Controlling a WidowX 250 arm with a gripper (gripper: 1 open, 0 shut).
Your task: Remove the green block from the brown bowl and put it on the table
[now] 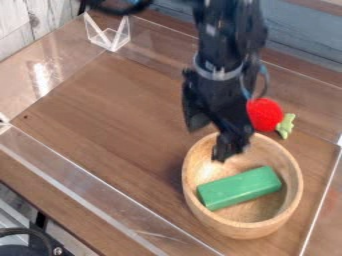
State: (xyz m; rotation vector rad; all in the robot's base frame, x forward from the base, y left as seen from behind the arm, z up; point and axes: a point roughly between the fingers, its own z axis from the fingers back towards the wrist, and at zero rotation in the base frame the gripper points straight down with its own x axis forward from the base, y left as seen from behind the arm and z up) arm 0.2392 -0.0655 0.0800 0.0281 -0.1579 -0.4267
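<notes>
The green block's (241, 187) short end should be grabbed by my gripper next, so that I can lift it out of the brown bowl and onto the table.
The green block (241, 187) lies flat inside the brown bowl (289, 208), which stands at the front right of the table (107, 120). My black gripper (213, 136) points down over the bowl's far rim, just above and behind the block. Its fingers stand apart with nothing between them. One fingertip (229, 150) hangs over the bowl's back edge. The picture of the arm is blurred.
A red strawberry toy (266, 111) with green leaves sits right behind the bowl, beside my gripper. A clear acrylic stand (107, 33) is at the back left. Clear walls run along the table's front and left edges.
</notes>
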